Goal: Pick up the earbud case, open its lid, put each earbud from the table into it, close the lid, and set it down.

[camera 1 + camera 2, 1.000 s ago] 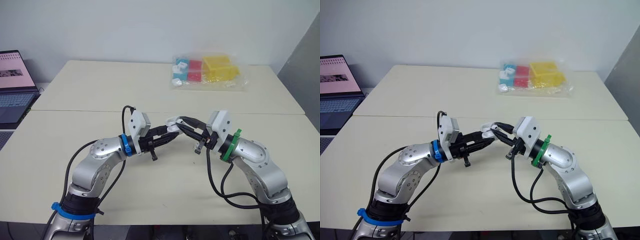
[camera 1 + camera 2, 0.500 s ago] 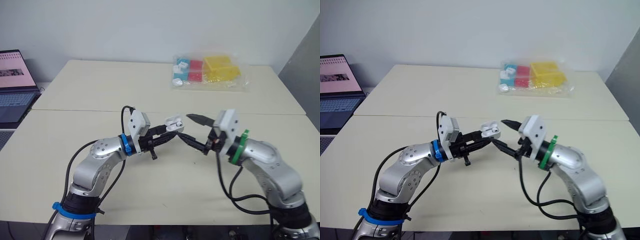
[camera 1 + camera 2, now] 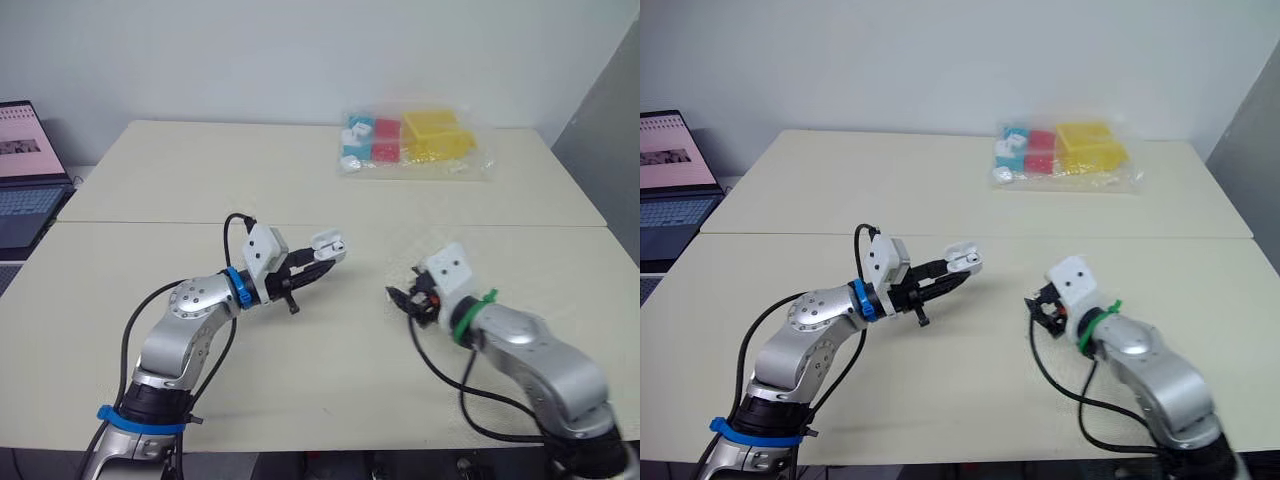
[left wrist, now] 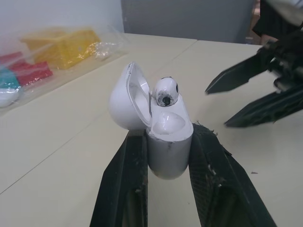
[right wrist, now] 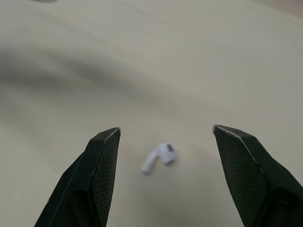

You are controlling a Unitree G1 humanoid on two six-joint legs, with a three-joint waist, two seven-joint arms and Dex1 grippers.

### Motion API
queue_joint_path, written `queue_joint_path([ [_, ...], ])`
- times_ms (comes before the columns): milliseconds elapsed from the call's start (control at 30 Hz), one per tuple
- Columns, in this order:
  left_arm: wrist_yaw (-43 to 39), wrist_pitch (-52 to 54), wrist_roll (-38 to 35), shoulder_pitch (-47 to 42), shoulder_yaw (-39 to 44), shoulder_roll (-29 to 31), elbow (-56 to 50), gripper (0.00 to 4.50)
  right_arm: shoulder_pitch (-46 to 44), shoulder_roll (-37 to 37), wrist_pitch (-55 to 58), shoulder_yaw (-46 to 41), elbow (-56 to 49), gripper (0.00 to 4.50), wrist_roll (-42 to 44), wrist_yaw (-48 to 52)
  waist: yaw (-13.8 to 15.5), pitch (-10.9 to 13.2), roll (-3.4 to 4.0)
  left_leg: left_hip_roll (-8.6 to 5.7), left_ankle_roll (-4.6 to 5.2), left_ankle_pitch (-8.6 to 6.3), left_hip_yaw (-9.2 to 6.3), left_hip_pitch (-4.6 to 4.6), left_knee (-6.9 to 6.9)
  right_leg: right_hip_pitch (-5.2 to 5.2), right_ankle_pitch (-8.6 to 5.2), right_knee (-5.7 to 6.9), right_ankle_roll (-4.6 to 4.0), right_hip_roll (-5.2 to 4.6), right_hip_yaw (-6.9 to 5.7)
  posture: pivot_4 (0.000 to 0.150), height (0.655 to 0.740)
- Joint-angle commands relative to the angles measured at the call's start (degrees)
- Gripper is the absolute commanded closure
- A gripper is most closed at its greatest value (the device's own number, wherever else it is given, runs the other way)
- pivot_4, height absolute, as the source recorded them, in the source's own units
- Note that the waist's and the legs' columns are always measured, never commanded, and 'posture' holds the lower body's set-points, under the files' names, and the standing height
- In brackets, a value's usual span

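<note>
My right gripper grabs the loose white earbud by its head (image 5: 167, 153) next, to fit it into the case.
My left gripper (image 3: 314, 259) is shut on the white earbud case (image 3: 328, 243), held above the table's middle. In the left wrist view the case (image 4: 166, 142) sits between the two fingers with its lid swung open, and one earbud (image 4: 165, 91) pokes out of the top. My right gripper (image 3: 399, 298) is apart from the case, to its right and low over the table. In the right wrist view it (image 5: 165, 130) is open, and a loose white earbud (image 5: 159, 157) lies on the table between and beyond its fingers.
A clear plastic bag of yellow, red and blue blocks (image 3: 412, 143) lies at the table's far side. A laptop (image 3: 22, 172) stands off the left edge. A seam (image 3: 140, 222) runs across the table behind the arms.
My right gripper has opened, left the case and dropped to the right, close over the table. An earbud now sits in the open case. The left arm drew the case slightly left.
</note>
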Motion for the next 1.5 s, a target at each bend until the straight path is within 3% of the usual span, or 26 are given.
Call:
queue_joint_path([
  [33, -0.8, -1.3, 0.1, -0.2, 0.1, 0.3, -1.5, 3.7, -1.8, 3.4, -0.5, 1.1, 4.1, 1.26, -4.1, -4.5, 0.0, 0.0, 0.0, -0.02, 0.0, 0.0, 0.02, -0.06, 0.02, -0.05, 0.0, 0.0, 0.0, -0.01, 0.01, 0.15, 0.74],
  [600, -1.0, -1.3, 0.7, 0.4, 0.4, 0.5, -1.9, 3.7, 1.0, 8.2, -1.0, 0.2, 8.7, 1.26, -9.1, -6.3, 0.0, 0.0, 0.0, -0.03, 0.01, 0.0, -0.01, -0.05, 0.0, -0.02, 0.01, -0.06, 0.03, -0.04, -0.05, 0.15, 0.74],
  [867, -1.2, -1.8, 1.2, 0.5, 0.3, 0.6, -1.5, 3.7, 2.2, 5.1, 1.2, -3.0, 6.1, 3.86, -7.8, -2.3, 0.3, 0.0, -0.01, -0.04, 0.01, 0.0, -0.02, -0.06, 0.03, 0.02, 0.01, -0.07, 0.04, -0.15, -0.05, 0.15, 0.74],
  [967, -1.2, -1.9, 1.3, 0.7, 0.3, 0.5, -1.7, 3.7, 2.2, 3.5, 2.0, -3.8, 5.0, 3.99, -7.2, -0.4, 0.3, 0.0, -0.01, -0.04, 0.01, 0.0, 0.01, -0.07, 0.03, 0.03, 0.02, -0.11, 0.06, -0.19, -0.03, 0.15, 0.74],
  [1100, -1.1, -1.8, 1.4, 1.5, 0.1, 0.5, -2.5, 3.7, 1.7, -7.6, 1.3, -4.0, -0.2, 3.99, -0.6, 13.9, 0.3, 0.0, 0.0, -0.06, 0.01, 0.0, -0.02, -0.1, 0.01, 0.02, 0.02, -0.15, 0.06, -0.19, -0.06, 0.15, 0.74],
  [1200, -1.3, -1.7, 1.5, 2.3, -0.1, 0.8, -3.5, 3.7, 2.9, -19.2, -9.4, -2.4, -1.3, 3.99, 1.7, 28.3, 0.2, 0.0, -0.01, -0.11, 0.02, -0.01, 0.0, -0.12, -0.01, 0.02, 0.02, -0.25, 0.06, -0.18, -0.07, 0.15, 0.74],
  [1333, -1.2, -0.9, 1.2, 3.6, 0.1, 1.3, -5.2, 3.7, 5.2, -34.7, -30.7, -1.4, 5.1, 3.99, -2.7, 46.2, 0.2, 0.0, 0.02, -0.06, 0.03, -0.02, -0.06, -0.09, -0.08, 0.03, 0.01, -0.29, 0.05, 0.0, -0.11, 0.15, 0.74],
  [1500, -0.6, 0.8, 0.6, 6.6, 0.7, 2.4, -8.3, 3.7, 3.3, -46.3, -51.3, 0.4, 18.4, 3.99, -7.7, 62.5, 0.0, 0.0, 0.02, -0.04, 0.03, -0.02, 0.03, 0.0, 0.01, 0.06, 0.01, -0.23, 0.05, 0.01, -0.05, 0.15, 0.74],
])
